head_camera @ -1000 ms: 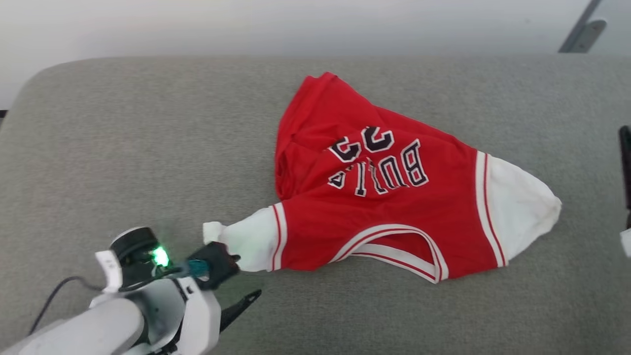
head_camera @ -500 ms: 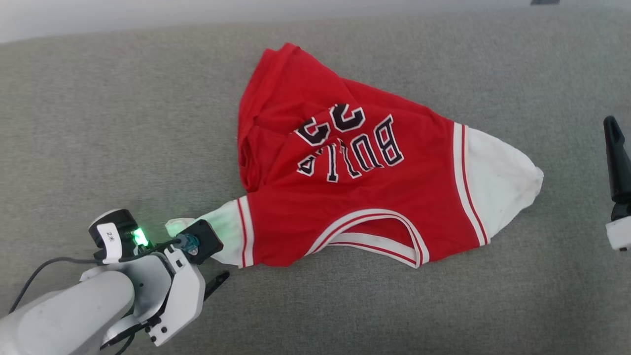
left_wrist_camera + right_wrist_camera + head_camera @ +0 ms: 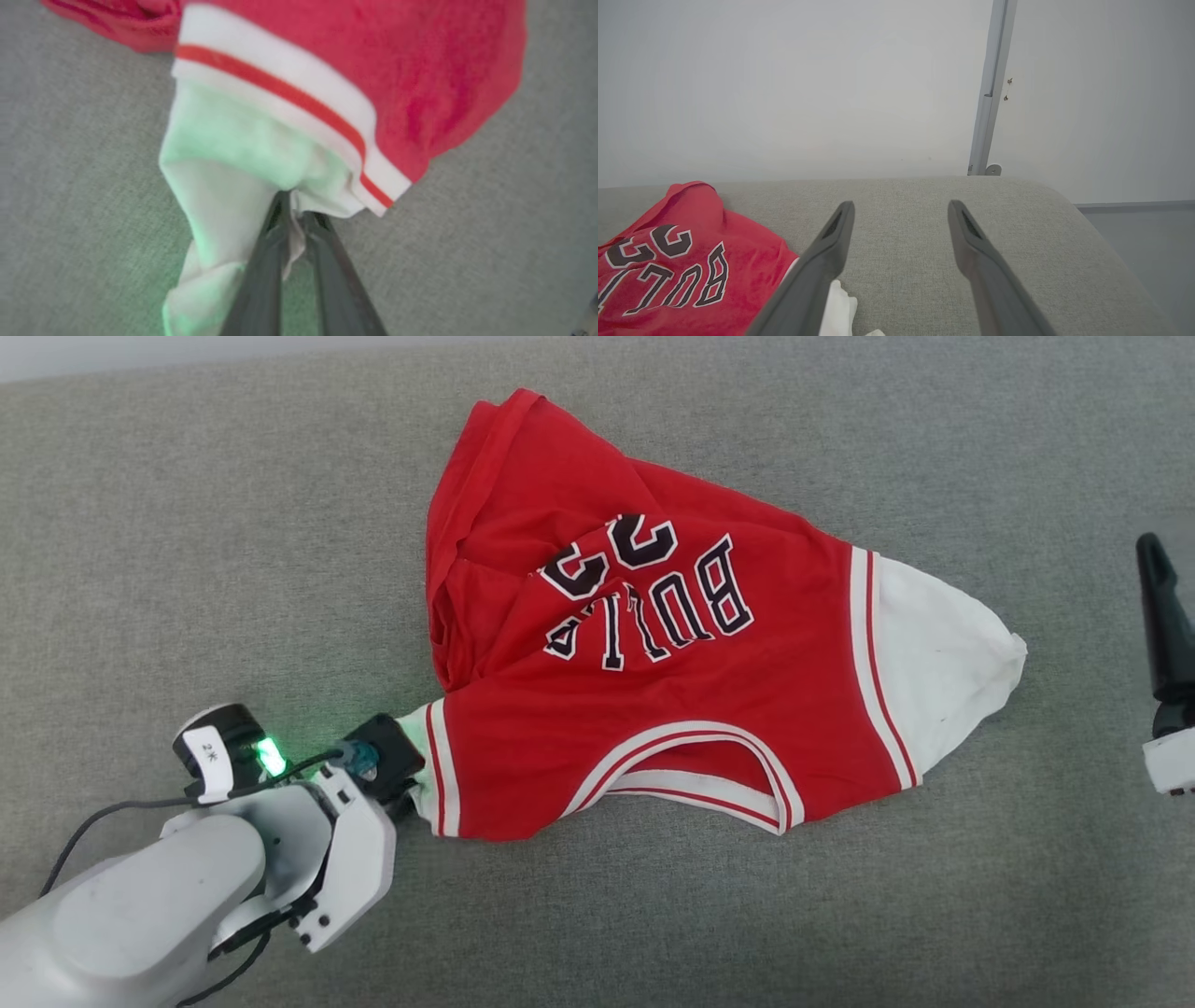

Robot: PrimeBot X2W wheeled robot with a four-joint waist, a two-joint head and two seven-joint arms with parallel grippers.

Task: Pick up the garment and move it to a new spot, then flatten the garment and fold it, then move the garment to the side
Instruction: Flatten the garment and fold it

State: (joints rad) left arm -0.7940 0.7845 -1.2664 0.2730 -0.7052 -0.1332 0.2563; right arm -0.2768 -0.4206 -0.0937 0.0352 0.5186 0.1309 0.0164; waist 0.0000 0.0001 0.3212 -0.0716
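My right gripper is to grab the garment next by its white sleeve end (image 3: 1005, 655), because that loose sleeve end sticks out puckered while the garment's red body (image 3: 773, 672) lies slack.
The garment (image 3: 653, 709), a red jersey with white sleeves and black lettering, lies crumpled on a grey cushion (image 3: 187, 569). My left gripper (image 3: 409, 791) is at its near-left white corner. In the left wrist view the garment (image 3: 327, 70) lies bunched at the left gripper (image 3: 293, 205), whose two dark fingers (image 3: 266, 261) are shut on the white cloth. My right gripper (image 3: 901, 210) stands open over bare cushion, to the right of the garment (image 3: 668, 261), with nothing between its fingers. One right finger (image 3: 1165, 625) shows at the head view's right edge.
The cushion's rounded far-right corner (image 3: 1045, 191) drops to a grey floor (image 3: 1157, 242). Behind it stands a pale wall with a metal post (image 3: 992, 93). A black cable (image 3: 103, 821) trails from my left wrist.
The head camera has tilted, shifting the whole picture. My left gripper has shut on the garment's white corner; its lower finger, earlier splayed out, is now tucked in.
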